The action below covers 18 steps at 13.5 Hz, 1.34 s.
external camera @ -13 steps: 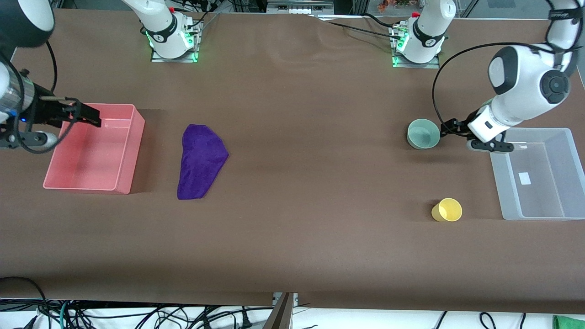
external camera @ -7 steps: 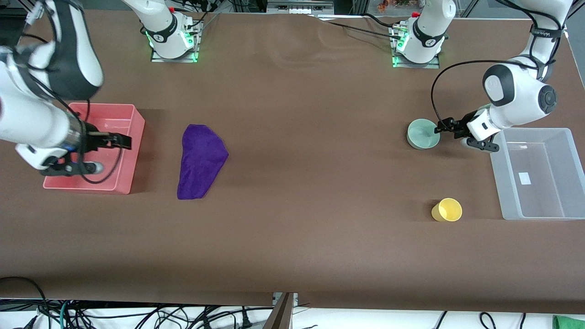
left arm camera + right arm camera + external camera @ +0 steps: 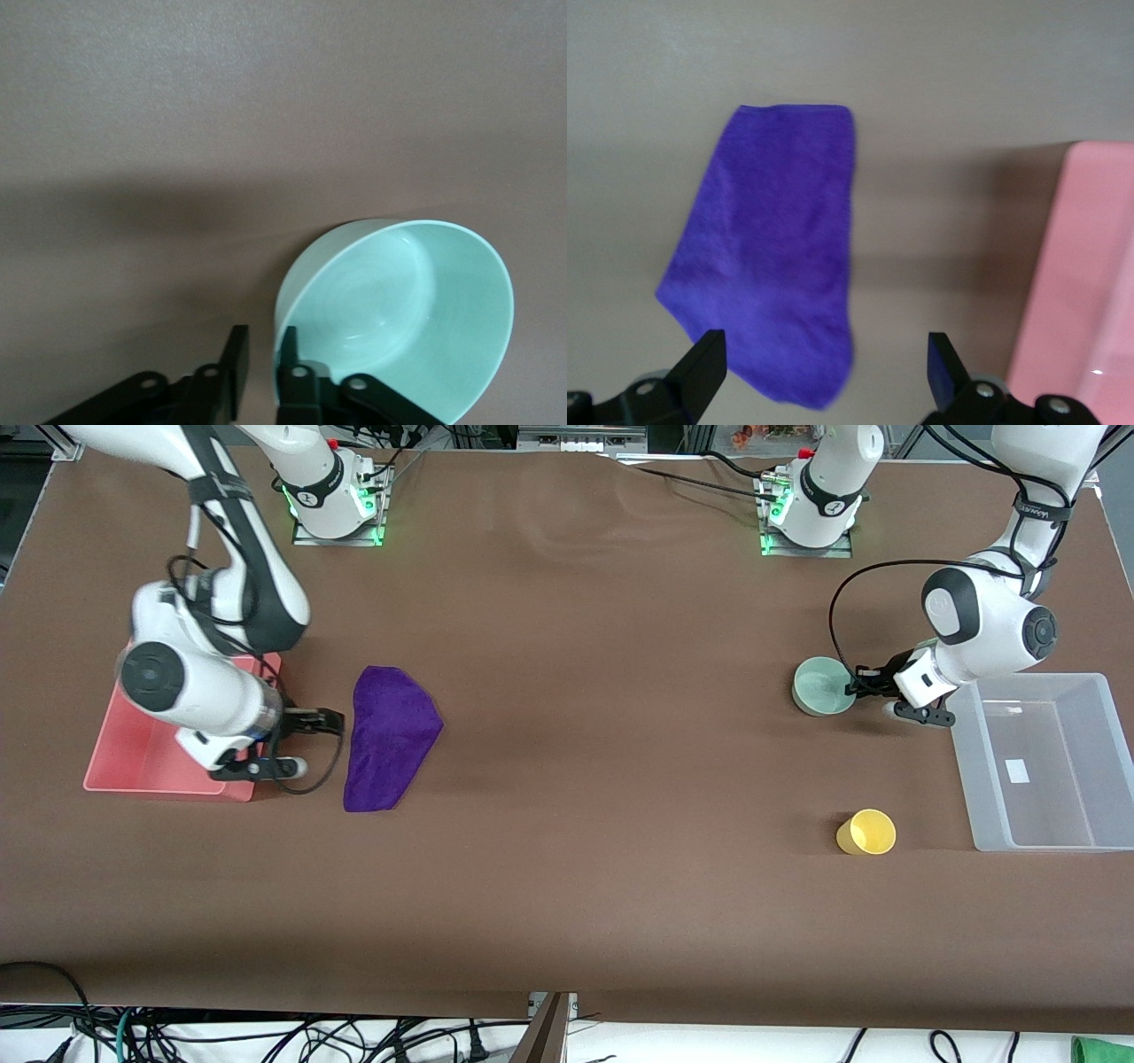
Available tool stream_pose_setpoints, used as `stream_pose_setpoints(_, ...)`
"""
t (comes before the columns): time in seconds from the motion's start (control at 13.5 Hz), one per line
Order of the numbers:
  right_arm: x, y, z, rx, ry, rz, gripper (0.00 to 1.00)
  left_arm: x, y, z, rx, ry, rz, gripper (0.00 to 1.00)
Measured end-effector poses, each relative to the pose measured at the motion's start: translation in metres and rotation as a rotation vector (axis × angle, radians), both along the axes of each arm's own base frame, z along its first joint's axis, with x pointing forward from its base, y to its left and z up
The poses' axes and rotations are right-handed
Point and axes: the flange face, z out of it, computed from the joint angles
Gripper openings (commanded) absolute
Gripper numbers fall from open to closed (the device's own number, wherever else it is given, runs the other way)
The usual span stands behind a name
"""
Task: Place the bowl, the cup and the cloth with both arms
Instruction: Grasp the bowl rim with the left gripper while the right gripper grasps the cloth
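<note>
I should next grab the purple cloth with my right gripper by its middle, to put it in the pink bin.
The mint-green bowl (image 3: 819, 688) stands upright toward the left arm's end of the table. My left gripper (image 3: 857, 687) is at its rim. In the left wrist view the gripper (image 3: 263, 343) has its jaws narrowly apart, one finger inside the bowl (image 3: 407, 301) and one outside, with a sliver of table showing between them. The yellow cup (image 3: 866, 833) stands nearer the front camera. The purple cloth (image 3: 390, 731) lies flat toward the right arm's end. My right gripper (image 3: 330, 722) hangs open and empty beside it; the cloth (image 3: 771, 257) lies ahead of its wide-open jaws (image 3: 824, 359).
A pink bin (image 3: 248, 717) stands beside the right gripper, also in the right wrist view (image 3: 1090, 283). A clear plastic bin (image 3: 970, 779) stands beside the left gripper, toward the left arm's end of the table. Brown table lies between cloth and bowl.
My right arm has swung from over the pink bin to the cloth's edge. My left gripper has moved in and down onto the bowl's rim.
</note>
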Motion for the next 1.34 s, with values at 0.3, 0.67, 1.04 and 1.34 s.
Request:
stream_pose_setpoints(0.3,-0.014,0.017,-0.052,0.009,-0.021,-0.008,0.99,0.004,0.0,0.003,-0.001,-0.005,0.001,0.0)
stream_pose_setpoints(0.67,-0.04,0.032,-0.102,0.021,-0.076,-0.078,1.0,0.05,0.021,0.078,-0.099,0.056,-0.011,0.0)
stream_pose_setpoints(1.04,-0.047,0.055,-0.123,0.026,-0.086,-0.113,0.71,0.106,0.158,0.24,0.075,0.025,-0.081,0.0)
stream_pose_setpoints(1.34,-0.048,0.056,-0.128,0.028,-0.088,-0.114,0.02,0.146,0.245,0.232,0.112,-0.042,-0.153,0.0)
